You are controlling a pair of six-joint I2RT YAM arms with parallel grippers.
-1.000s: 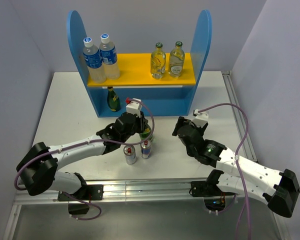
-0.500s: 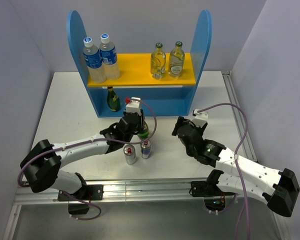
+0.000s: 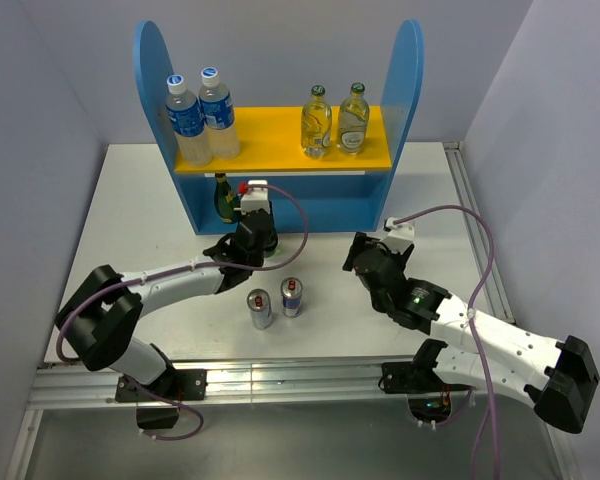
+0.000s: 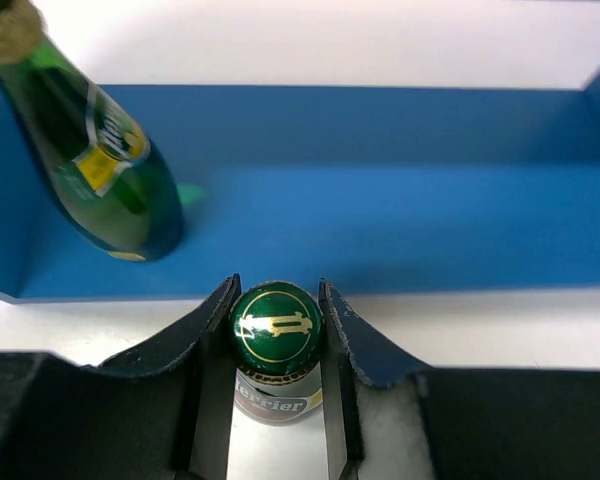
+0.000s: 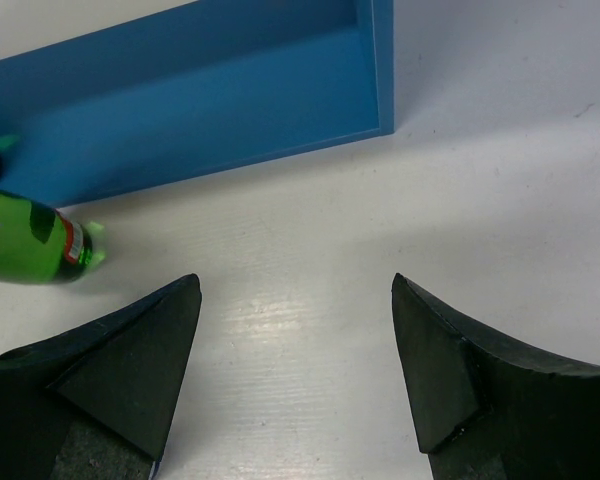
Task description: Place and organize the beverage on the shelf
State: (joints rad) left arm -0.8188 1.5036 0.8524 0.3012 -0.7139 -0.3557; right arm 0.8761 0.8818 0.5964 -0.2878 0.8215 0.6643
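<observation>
I need to move the dark green bottle about 8 cm outward and about 3 cm to the left, onto the shelf's blue base, with my left gripper. The bottle is still short of that base's front edge and would end up on the tabletop if I opened now.
My left gripper (image 3: 258,238) is shut on the cap of a dark green bottle (image 4: 275,330) and holds it upright just in front of the shelf's blue base (image 4: 400,225). This bottle also shows in the right wrist view (image 5: 25,245). A second green bottle (image 3: 223,198) stands on the lower level at the left. Two glass bottles of pale yellow liquid (image 3: 316,122) stand on the yellow upper board (image 3: 280,150). Two cans (image 3: 260,309) (image 3: 292,297) stand on the table. My right gripper (image 5: 295,300) is open and empty, to the right of the cans.
Two clear water bottles with blue labels (image 3: 185,120) stand at the left of the upper board. The shelf's tall blue side panels (image 3: 405,70) rise at both ends. Grey walls close in the table on the left and right.
My left gripper has carried the green bottle from beside the cans back and left, up to the front of the shelf's lower level. The right arm has not moved.
</observation>
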